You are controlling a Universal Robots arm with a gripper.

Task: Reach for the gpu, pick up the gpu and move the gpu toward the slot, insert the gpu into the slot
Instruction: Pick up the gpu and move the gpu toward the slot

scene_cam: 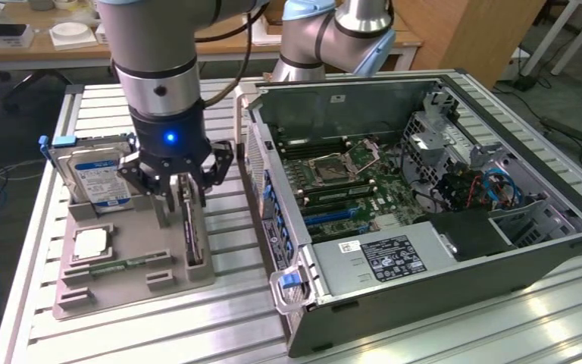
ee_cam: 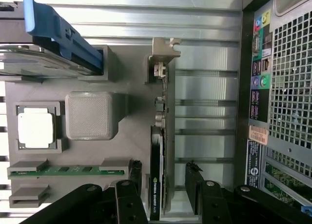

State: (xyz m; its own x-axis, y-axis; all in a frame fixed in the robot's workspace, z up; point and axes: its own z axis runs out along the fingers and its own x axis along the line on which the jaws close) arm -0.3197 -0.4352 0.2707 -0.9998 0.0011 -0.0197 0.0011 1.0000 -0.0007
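Note:
My fingers stand high around the GPU's top edge (ee_cam: 164, 160) in the wrist view, so closing now would miss. My gripper lowers before closing on the black cooler's sides.
The gpu (scene_cam: 193, 236) stands on edge in a slit of the grey holder (scene_cam: 160, 282), beside the open computer case. In the wrist view the gpu (ee_cam: 157, 185) shows its thin green edge, its black cooler and its silver end bracket (ee_cam: 165, 50). My gripper (scene_cam: 183, 196) hangs right over the card's near end and is open. In the wrist view its black fingers (ee_cam: 134, 171) stand on either side of the card, with a gap on each side, the gripper (ee_cam: 164, 176) centred on it. Blue slots (scene_cam: 333, 217) lie on the motherboard inside the case.
The holder also carries a blue-labelled hard drive (scene_cam: 94, 178), a square processor (scene_cam: 89, 244) and a memory stick (scene_cam: 127, 265). The open computer case (scene_cam: 533, 250) lies on the exterior view's right on the slatted metal table (scene_cam: 220, 326). A second arm's base (scene_cam: 326, 38) stands behind it.

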